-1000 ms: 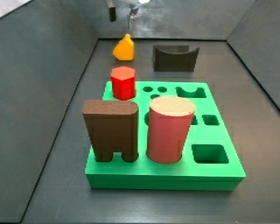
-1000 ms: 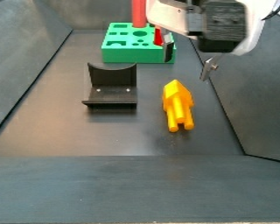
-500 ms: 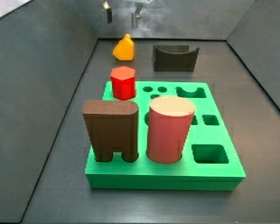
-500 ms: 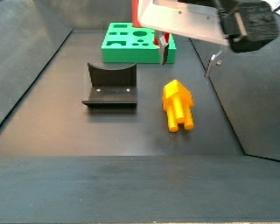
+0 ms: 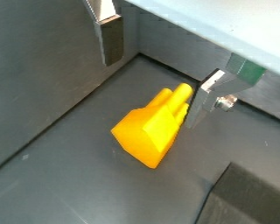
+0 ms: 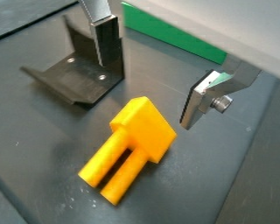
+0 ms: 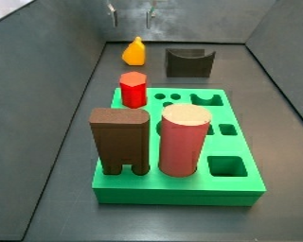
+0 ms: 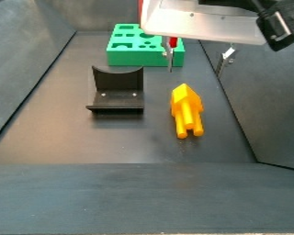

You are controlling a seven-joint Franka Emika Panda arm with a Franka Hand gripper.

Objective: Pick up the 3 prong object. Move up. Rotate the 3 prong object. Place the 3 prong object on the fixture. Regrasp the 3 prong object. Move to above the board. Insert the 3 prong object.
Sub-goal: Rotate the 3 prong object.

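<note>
Next, my gripper grabs the 3 prong object by its thick faceted body [image 7: 135, 56], so the object can be carried to the black fixture, where it needs to be set down for a regrasp.
The yellow 3 prong object [image 5: 152, 133] [image 6: 129, 149] lies flat on the dark floor, beside the fixture [image 8: 115, 89] [image 6: 74, 74] [image 7: 188, 62]. Both side views show the 3 prong object [image 7: 135, 51] [image 8: 186, 110] apart from the green board [image 7: 180, 194] [image 8: 131, 48]. My gripper [image 5: 157, 70] [image 6: 154, 68] hangs open above the object with nothing between its fingers [image 5: 111, 39]. In the side views the gripper [image 7: 133, 15] [image 8: 197, 58] is well clear of the floor.
On the board stand a red hexagonal peg [image 7: 133, 89], a tall brown arch block [image 7: 120, 140] and a pink cylinder [image 7: 185, 140]. Grey walls slope up on both sides of the floor.
The gripper has turned in place over the last second, and its two fingertips now show further apart above the yellow object. The object, fixture and board have not moved.
</note>
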